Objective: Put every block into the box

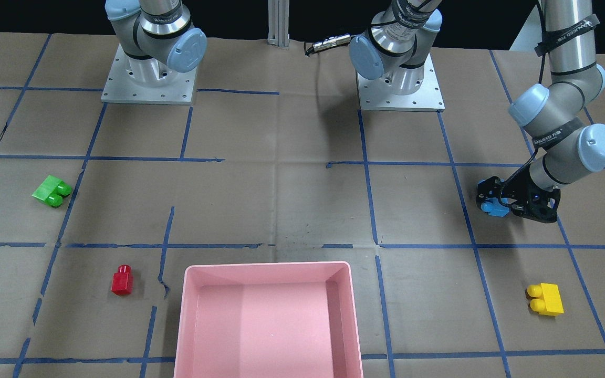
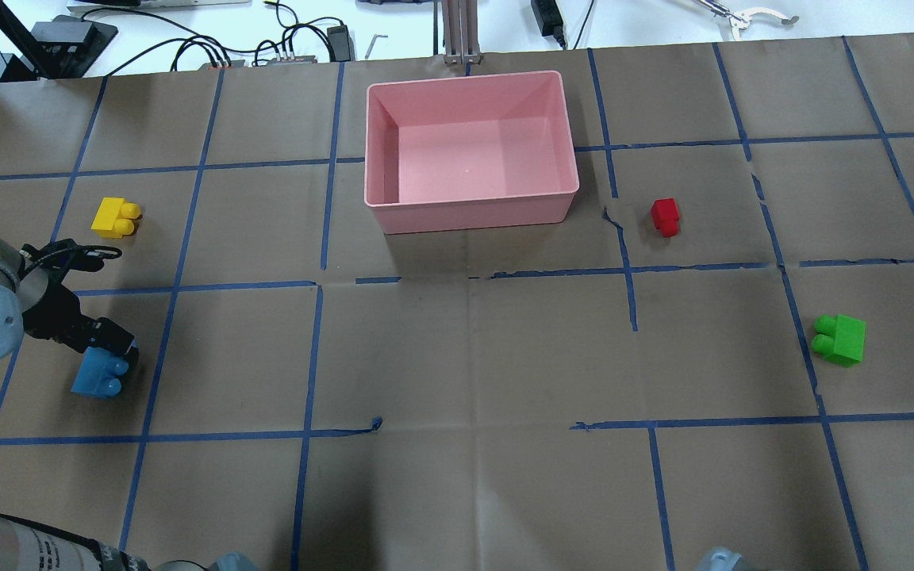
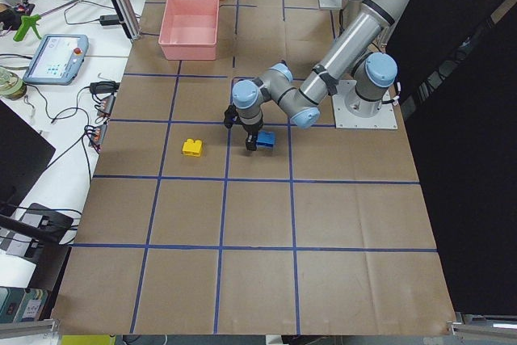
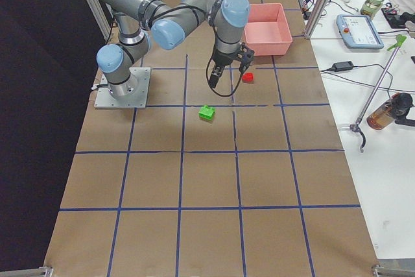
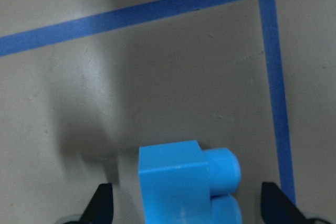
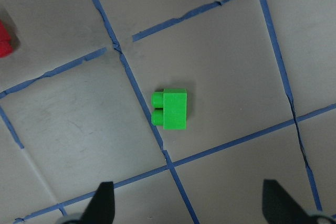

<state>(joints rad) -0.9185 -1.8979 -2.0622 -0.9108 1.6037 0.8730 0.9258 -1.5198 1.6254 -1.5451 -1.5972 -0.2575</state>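
I need to put the blue block into the pink box, so my left gripper should grab it across its body (image 5: 175, 182) and studs next.
My left gripper (image 2: 112, 349) is open and low over the blue block (image 2: 98, 377). In the left wrist view the blue block (image 5: 178, 182) sits on the table between the two fingertips (image 5: 102, 203), with a gap on each side. My right gripper (image 6: 189, 208) is open and empty, high above the green block (image 6: 170, 109). The yellow block (image 2: 114, 217) lies beyond the left gripper. The red block (image 2: 666, 216) lies to the right of the pink box (image 2: 473, 208), which holds no blocks. The green block (image 2: 841, 339) lies at the right.
Blue tape lines (image 2: 314, 349) grid the brown paper table cover. The two arm bases (image 1: 147, 79) stand at the robot's side of the table. Cables and tools (image 2: 282, 47) lie beyond the far table edge.
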